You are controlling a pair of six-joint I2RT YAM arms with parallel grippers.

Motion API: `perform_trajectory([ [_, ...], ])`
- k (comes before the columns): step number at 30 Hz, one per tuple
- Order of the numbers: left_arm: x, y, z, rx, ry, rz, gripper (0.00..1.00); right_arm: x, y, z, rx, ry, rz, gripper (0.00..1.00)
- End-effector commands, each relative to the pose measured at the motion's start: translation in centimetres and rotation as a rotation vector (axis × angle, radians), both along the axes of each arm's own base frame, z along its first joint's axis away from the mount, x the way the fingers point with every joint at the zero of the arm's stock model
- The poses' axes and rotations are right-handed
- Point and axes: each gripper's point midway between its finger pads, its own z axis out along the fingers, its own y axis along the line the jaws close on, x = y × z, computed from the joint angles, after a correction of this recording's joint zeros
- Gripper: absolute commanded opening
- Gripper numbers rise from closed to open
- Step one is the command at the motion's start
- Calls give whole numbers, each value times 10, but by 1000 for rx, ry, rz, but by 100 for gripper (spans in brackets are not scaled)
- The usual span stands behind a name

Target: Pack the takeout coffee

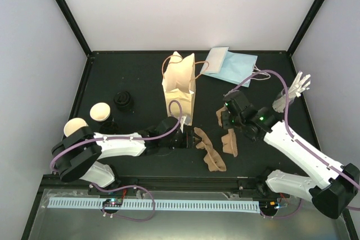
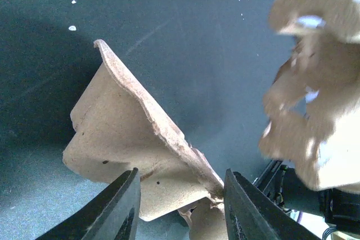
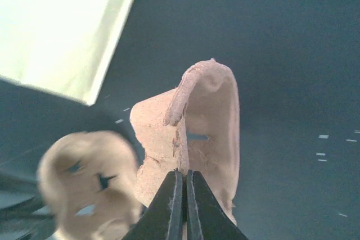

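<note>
The pulp piece is tipped on edge close beside the other brown piece, and it would fall short if I opened now. My right gripper should keep holding it and move about 8 cm to the right and about 4 cm outward first, then let go.
A round black lid (image 1: pixel 124 101) shows at the left of the table; I cannot tell whether a cup stands under it. The tan paper bag (image 1: pixel 180 85) stands upright in the middle. My left gripper (image 1: pixel 191 139) is open, with its jaws on either side of a brown pulp carrier piece (image 2: pixel 129 139), which also shows in the top view (image 1: pixel 209 151). My right gripper (image 1: pixel 226 125) is shut on the thin rim of another brown pulp piece (image 3: pixel 208 116), and its fingertips (image 3: pixel 184 181) pinch that rim.
Two lidless cream cups (image 1: pixel 101 112) (image 1: pixel 75 127) stand at the left by my left arm. A blue and white flat paper bag (image 1: pixel 230 63) lies at the back right. A white object (image 1: pixel 295 91) stands at the right edge. The bag's corner (image 3: pixel 62 21) is near my right gripper.
</note>
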Motion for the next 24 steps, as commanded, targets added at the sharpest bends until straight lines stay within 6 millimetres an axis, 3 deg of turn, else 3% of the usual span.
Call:
perform_trajectory([
  [1, -3, 15, -16, 80, 9, 18, 41, 18, -64, 20, -293, -107, -239, 1],
  [6, -9, 24, -14, 67, -4, 18, 41, 37, -113, 27, -619, -128, -445, 1],
  [9, -13, 27, -13, 46, -10, 16, 41, 54, -124, 7, -671, -62, -516, 2],
  [10, -14, 28, -13, 37, -10, 16, 41, 60, -126, -3, -674, -35, -536, 11],
  [11, -16, 29, -12, 30, -9, 15, 41, 64, -123, -16, -655, 6, -537, 29],
  [12, -17, 29, -12, 27, -8, 12, 41, 70, -117, -28, -648, 34, -517, 39],
  [13, -18, 30, -11, 25, -9, 8, 41, 73, -110, -37, -640, 58, -494, 41],
  [17, -20, 34, -7, 30, -20, 2, 41, 68, -84, -44, -534, 75, -372, 41],
  [20, -20, 38, 4, 13, -53, 5, 42, 48, -54, -44, -406, 78, -203, 40],
  [24, -20, 48, 13, 22, -98, 17, 44, 21, -20, -25, -249, 32, -34, 41],
])
